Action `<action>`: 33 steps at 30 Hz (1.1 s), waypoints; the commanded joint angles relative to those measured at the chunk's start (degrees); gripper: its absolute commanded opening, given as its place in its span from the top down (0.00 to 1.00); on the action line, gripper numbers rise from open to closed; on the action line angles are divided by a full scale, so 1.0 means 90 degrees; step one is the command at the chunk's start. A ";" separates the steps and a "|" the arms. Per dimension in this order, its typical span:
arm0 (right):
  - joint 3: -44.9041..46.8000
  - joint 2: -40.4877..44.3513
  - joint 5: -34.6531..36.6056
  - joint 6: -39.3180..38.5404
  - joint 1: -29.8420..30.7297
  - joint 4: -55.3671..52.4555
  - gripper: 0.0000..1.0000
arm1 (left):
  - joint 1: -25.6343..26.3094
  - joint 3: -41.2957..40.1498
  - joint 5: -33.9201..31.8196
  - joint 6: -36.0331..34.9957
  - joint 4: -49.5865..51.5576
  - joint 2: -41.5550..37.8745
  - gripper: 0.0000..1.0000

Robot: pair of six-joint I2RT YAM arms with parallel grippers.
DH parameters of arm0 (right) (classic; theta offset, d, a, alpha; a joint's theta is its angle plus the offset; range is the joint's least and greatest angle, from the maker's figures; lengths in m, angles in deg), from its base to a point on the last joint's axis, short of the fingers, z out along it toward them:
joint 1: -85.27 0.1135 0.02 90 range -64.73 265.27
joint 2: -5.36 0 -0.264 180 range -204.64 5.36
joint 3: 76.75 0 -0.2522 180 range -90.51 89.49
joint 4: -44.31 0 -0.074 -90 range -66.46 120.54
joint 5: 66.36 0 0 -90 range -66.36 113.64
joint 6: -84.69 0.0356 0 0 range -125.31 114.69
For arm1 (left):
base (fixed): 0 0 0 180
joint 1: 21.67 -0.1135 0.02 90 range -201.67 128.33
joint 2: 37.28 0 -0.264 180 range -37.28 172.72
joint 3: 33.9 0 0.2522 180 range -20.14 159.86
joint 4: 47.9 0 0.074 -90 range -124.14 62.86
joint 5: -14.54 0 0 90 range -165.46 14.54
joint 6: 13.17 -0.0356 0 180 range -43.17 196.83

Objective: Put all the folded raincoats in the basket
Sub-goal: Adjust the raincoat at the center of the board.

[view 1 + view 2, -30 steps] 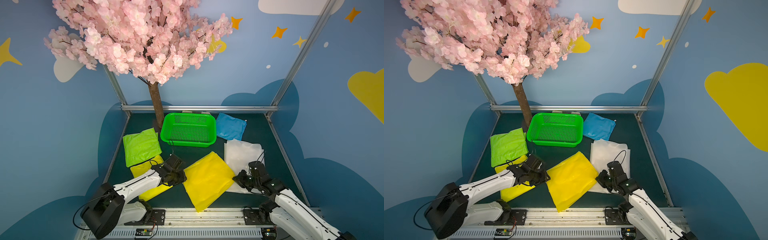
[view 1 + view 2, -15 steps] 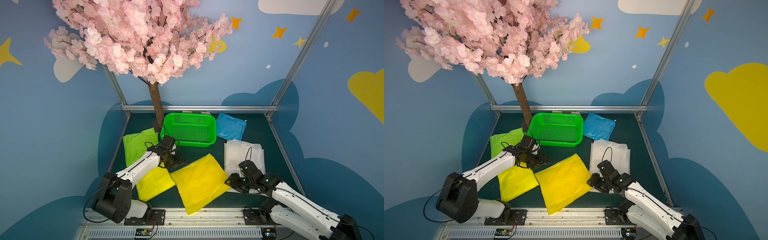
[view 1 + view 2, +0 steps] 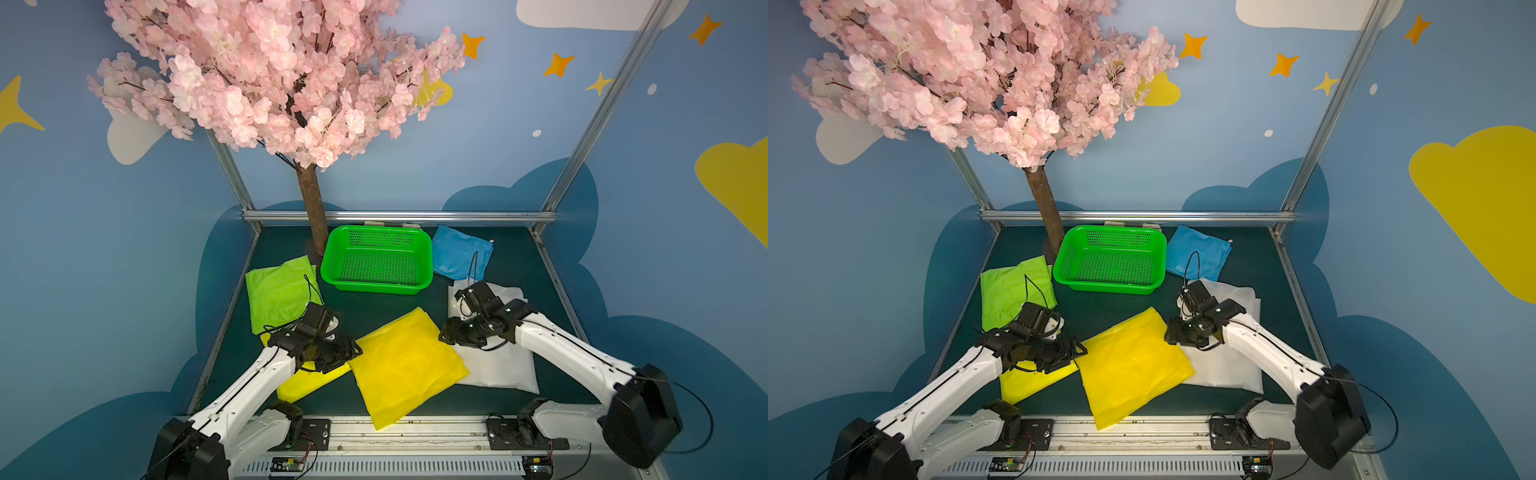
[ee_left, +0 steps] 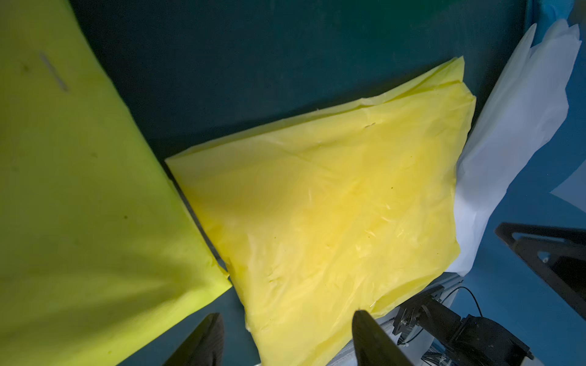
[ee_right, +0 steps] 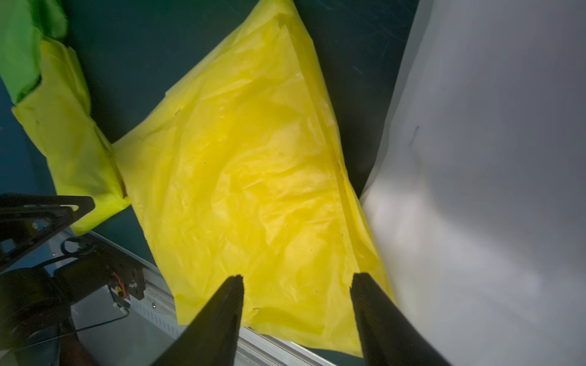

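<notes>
My right gripper is to grab the yellow raincoat next by its edge beside the white one, opposite my left gripper. It should then lower the raincoat folded into the basket.
The green mesh basket stands empty at the back of the table. A folded yellow raincoat lies flat in front of it. My left gripper hovers open at the raincoat's left corner. At its right corner my right gripper also stands open. Neither gripper holds anything.
A lime green folded raincoat lies at the left, a yellow-green one under my left arm, a white one under my right arm, a blue one beside the basket. A tree trunk rises left of the basket.
Both grippers have opened. The yellow raincoat has slid a little to the left. My left gripper swung toward the basket and came back; my right gripper has moved left along the raincoat's edge.
</notes>
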 commanded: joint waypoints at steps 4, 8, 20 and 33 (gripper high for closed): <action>-0.0988 -0.1959 -0.1069 -0.0951 -0.0214 0.0075 0.48 | 0.0087 -0.0247 0.0265 0.0277 -0.0070 -0.0188 0.32; -0.0994 -0.2165 -0.0650 -0.0985 -0.0213 0.0270 0.47 | 0.0104 -0.0356 0.0240 0.0292 -0.0076 -0.0318 0.32; -0.1114 -0.2095 -0.0474 -0.1477 -0.0480 0.0180 0.41 | 0.0148 -0.0493 0.0316 0.0282 -0.0298 -0.0209 0.32; -0.0865 -0.2555 -0.1044 -0.1579 -0.0502 0.0327 0.58 | 0.0195 -0.0507 0.0315 0.0277 -0.0327 -0.0149 0.32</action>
